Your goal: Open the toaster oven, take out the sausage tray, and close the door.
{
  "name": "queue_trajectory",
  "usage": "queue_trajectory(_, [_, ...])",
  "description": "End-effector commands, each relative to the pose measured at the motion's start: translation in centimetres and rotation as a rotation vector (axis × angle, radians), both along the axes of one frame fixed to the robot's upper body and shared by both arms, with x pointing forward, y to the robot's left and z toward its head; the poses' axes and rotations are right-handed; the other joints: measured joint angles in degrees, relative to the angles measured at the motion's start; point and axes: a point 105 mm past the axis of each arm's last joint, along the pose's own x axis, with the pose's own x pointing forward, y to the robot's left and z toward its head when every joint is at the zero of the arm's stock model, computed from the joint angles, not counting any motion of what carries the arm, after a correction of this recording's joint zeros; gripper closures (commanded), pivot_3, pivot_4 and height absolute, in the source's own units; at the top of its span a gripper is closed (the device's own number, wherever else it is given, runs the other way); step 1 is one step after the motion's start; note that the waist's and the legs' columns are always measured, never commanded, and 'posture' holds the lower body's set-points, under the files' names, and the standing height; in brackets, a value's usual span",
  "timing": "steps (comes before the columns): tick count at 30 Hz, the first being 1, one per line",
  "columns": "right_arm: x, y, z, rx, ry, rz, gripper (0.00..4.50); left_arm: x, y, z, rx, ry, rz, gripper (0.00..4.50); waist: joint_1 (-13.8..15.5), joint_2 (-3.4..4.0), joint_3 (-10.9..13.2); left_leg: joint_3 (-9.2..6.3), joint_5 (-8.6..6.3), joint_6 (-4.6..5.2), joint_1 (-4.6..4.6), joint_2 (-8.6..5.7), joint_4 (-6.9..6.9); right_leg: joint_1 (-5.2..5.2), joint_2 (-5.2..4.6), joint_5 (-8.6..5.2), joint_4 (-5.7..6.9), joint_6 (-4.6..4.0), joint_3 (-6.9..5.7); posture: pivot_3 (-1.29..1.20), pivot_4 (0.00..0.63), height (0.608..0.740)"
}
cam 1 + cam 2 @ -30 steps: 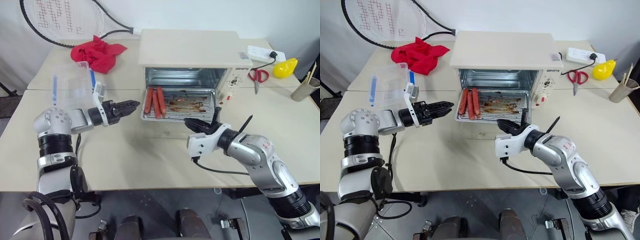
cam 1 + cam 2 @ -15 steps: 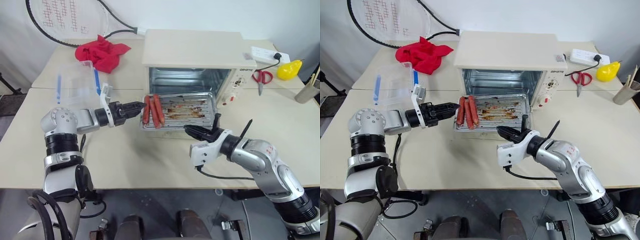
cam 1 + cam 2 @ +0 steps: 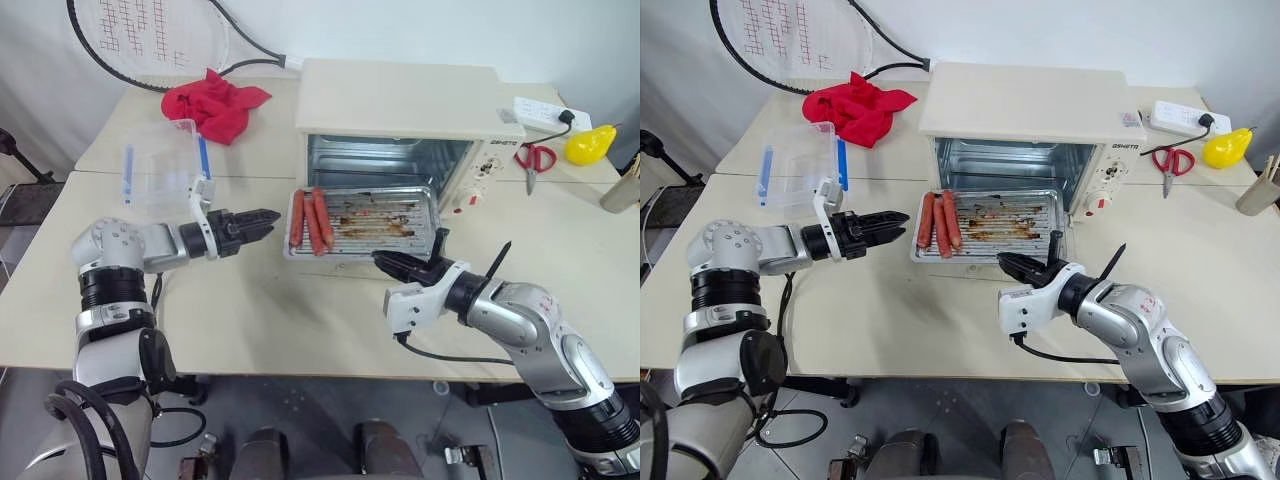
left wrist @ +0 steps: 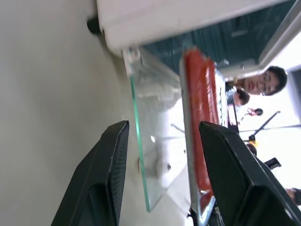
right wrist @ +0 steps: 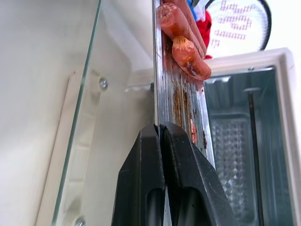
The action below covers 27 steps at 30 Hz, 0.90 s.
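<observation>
I need to hold the tray level, so I should next grab the tray's short rim [image 3: 289, 225] with my left gripper, beside the loose sausages bunched at an end of the tray [image 3: 375, 215].
The cream toaster oven [image 3: 400, 95] stands open at the table's middle. Its glass door [image 5: 89, 117] lies flat in front of it. Above the door my right gripper holds the silver sausage tray [image 3: 375, 215], stained brown, with three sausages [image 3: 308, 215] at its left end. My right gripper [image 3: 383, 261] is shut on the tray's front rim; in the right wrist view the black fingers [image 5: 146, 188] pinch the thin metal edge. Just off the tray's left side, my left gripper [image 3: 268, 216] is open and level, holding nothing.
A clear plastic box with blue clips [image 3: 160, 170] sits behind my left arm. A red cloth [image 3: 215, 100] and a racket [image 3: 150, 30] lie at the back left. Scissors [image 3: 538, 158], a power strip [image 3: 545, 112] and a yellow pear [image 3: 590, 140] lie right of the oven.
The camera has shifted. My left gripper's tips, at the tray's left edge half a second ago, now stand slightly off it. The right gripper keeps its hold on the tray.
</observation>
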Motion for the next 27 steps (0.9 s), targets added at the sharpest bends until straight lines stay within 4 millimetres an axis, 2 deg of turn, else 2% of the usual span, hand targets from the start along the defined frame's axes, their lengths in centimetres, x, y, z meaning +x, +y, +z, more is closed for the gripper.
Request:
queue_trajectory(1, [-0.8, 0.5, 2.0, 0.034, -0.068, 0.041, 4.5, -0.1, -0.3, 1.4, -0.026, -0.045, -0.019, 2.03, 0.0, 0.0, 0.0, 0.0, 0.0, 0.0, 0.0, 0.01, 0.0, 0.0, 0.01, 0.0, -0.01, 0.0, 0.0, 0.0, 0.15, 0.74])
queue_trajectory(14, [-1.1, 0.7, 2.0, 0.039, -0.055, 0.065, 4.5, -0.8, -0.3, 1.2, -0.032, -0.022, -0.049, 2.03, 0.5, -0.01, 0.0, 0.0, 0.0, 0.0, 0.0, -0.03, 0.0, 0.0, -0.01, 0.0, 0.0, 0.0, 0.0, 0.0, 0.15, 0.74])
queue_trajectory(18, [-1.3, 1.1, 2.1, 0.04, -0.059, 0.103, 4.5, -1.4, -2.2, 1.5, -0.061, -0.01, -0.132, 2.03, 0.6, -0.01, 0.0, 0.0, 0.0, 0.0, 0.0, -0.04, 0.0, 0.0, -0.01, 0.0, 0.0, 0.0, 0.0, 0.0, 0.15, 0.74])
queue_trajectory(23, [-1.4, 1.2, 2.3, 0.041, -0.061, 0.13, 4.5, -2.0, -2.9, 2.0, -0.086, 0.001, -0.181, 2.03, 0.5, -0.01, 0.0, -0.02, 0.0, 0.0, 0.0, -0.06, 0.0, 0.0, -0.04, 0.0, 0.0, 0.0, 0.0, 0.0, 0.15, 0.74])
queue_trajectory(27, [-1.5, 1.2, 2.3, 0.049, -0.055, 0.136, 4.5, -1.8, -3.0, 2.6, -0.126, 0.017, -0.171, 2.86, 0.6, -0.02, 0.0, -0.02, 0.0, 0.0, 0.0, -0.05, 0.0, 0.0, -0.02, 0.0, 0.0, 0.0, -0.01, 0.0, 0.15, 0.74])
